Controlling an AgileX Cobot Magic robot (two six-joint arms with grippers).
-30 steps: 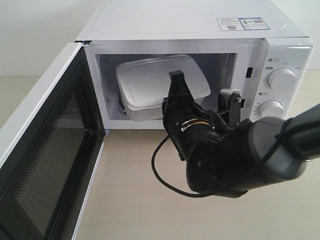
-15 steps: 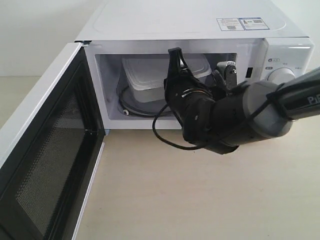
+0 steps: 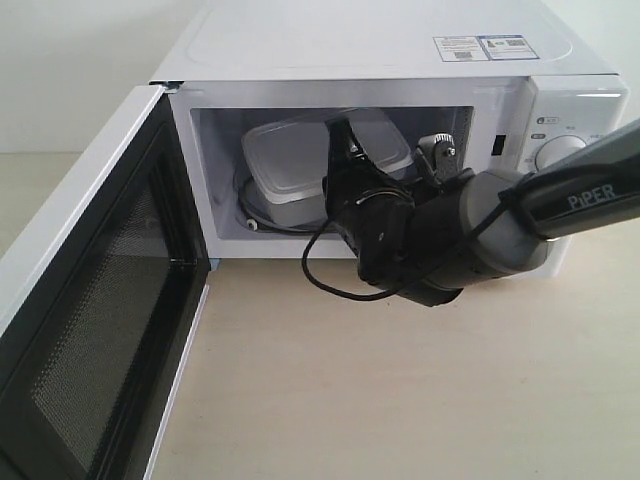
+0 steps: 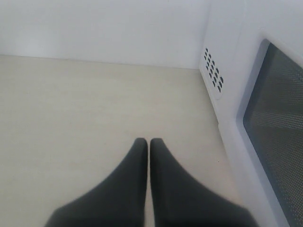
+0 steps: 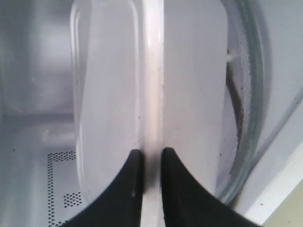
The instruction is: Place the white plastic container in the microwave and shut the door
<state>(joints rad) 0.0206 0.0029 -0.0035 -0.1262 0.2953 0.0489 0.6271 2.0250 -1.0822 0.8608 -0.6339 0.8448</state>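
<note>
My right gripper releases the white plastic container next, since it sits inside the microwave over the glass turntable [image 3: 262, 215] [image 5: 248, 118] and would rest there.
The white plastic container [image 3: 290, 160] is inside the microwave [image 3: 400, 60], over the glass turntable [image 3: 262, 215]. My right gripper [image 3: 345, 160] reaches into the cavity and is shut on the container's lid rim [image 5: 152, 94], one finger on each side of it. In the right wrist view the container [image 5: 106, 85] fills the middle and the turntable [image 5: 248, 118] curves along one side. The door [image 3: 95, 300] stands wide open on the left, its black mesh inner face showing. My left gripper [image 4: 149, 141] is shut on nothing, above the bare tabletop beside the door [image 4: 274, 132].
The beige tabletop [image 3: 350, 400] stretches in front of the microwave. Two round dials [image 3: 560, 150] sit on the right panel, partly hidden by my right arm. A black cable [image 3: 325, 280] loops below the right wrist.
My right gripper has carried the container from the cavity's mouth deeper into the microwave and lower toward the turntable. The door and the left gripper have not moved.
</note>
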